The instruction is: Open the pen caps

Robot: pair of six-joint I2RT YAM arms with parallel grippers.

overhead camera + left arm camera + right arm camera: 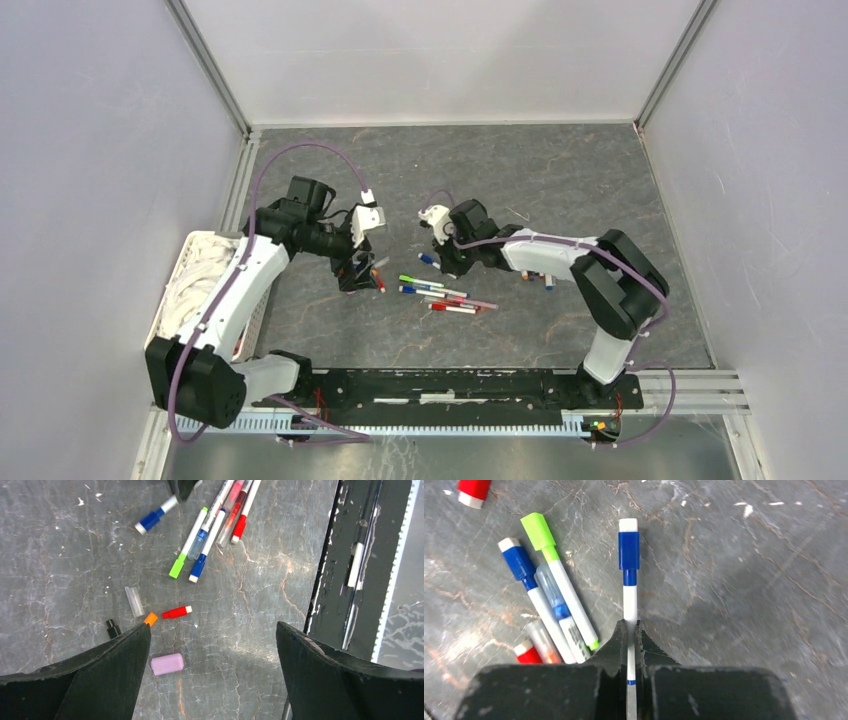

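Note:
The robot's left gripper will next open the pen by grabbing the blue cap [427, 259] [149, 521] across its sides, and the white body of the pen is left to the right gripper.
My right gripper [630, 630] is shut on the white barrel of a pen [629, 597] whose blue cap [629, 550] is still on and points away from the jaws; in the top view the gripper [445, 262] holds it just above the mat. My left gripper [212, 630] is open and empty, hovering over loose caps: lilac [167, 664], red [177, 612], orange [150, 619], black [113, 628] and a clear one [134, 601]. A bunch of capped pens [445, 295] lies between the arms, with green [539, 530] and blue [519, 562] caps showing.
A white basket [200, 270] stands at the left wall beside the left arm. A black rail [450, 385] runs along the near edge. Two small pen pieces [540, 279] lie by the right forearm. Walls close in three sides.

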